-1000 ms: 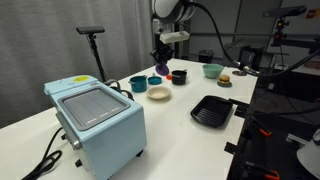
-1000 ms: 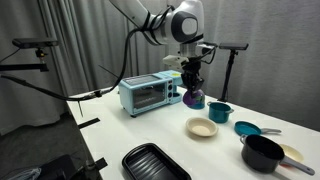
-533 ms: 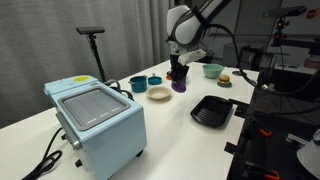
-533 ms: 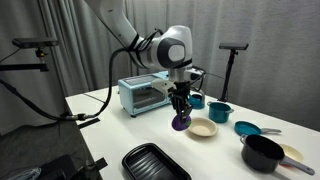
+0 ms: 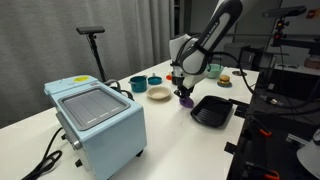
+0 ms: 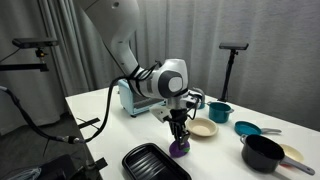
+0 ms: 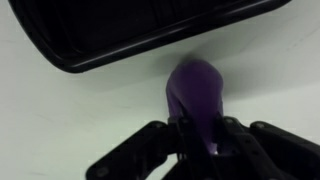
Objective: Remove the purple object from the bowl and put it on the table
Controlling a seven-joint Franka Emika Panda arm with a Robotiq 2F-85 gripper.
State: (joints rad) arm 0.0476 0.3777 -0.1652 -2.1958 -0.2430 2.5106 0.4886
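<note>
The purple object's lower edge (image 5: 187,105) (image 7: 196,68) meets the white tabletop beside the black tray and would rest there on opening, so my gripper opens now.
My gripper (image 5: 183,92) is shut on the purple object (image 5: 186,99), a small rounded purple lump, and holds it low over the white table (image 5: 160,125), next to the black tray. In an exterior view the purple object (image 6: 178,150) is at or just above the tabletop. In the wrist view the purple object (image 7: 196,92) sits between the dark fingers of the gripper (image 7: 198,140), with the white table under it. The cream-white bowl (image 5: 159,94) lies behind my gripper, apart from it, and looks empty; it also shows in an exterior view (image 6: 203,128).
A black ridged tray (image 5: 212,110) lies right beside the gripper (image 6: 155,164). A light blue toaster oven (image 5: 95,118) stands at the near end. A teal pot, a teal frying pan, a light green bowl (image 5: 212,70), a black pot (image 6: 263,152) and a dark plate (image 5: 225,81) stand behind.
My gripper has moved with the purple object away from the bowls, toward the black tray, and has come down to the tabletop.
</note>
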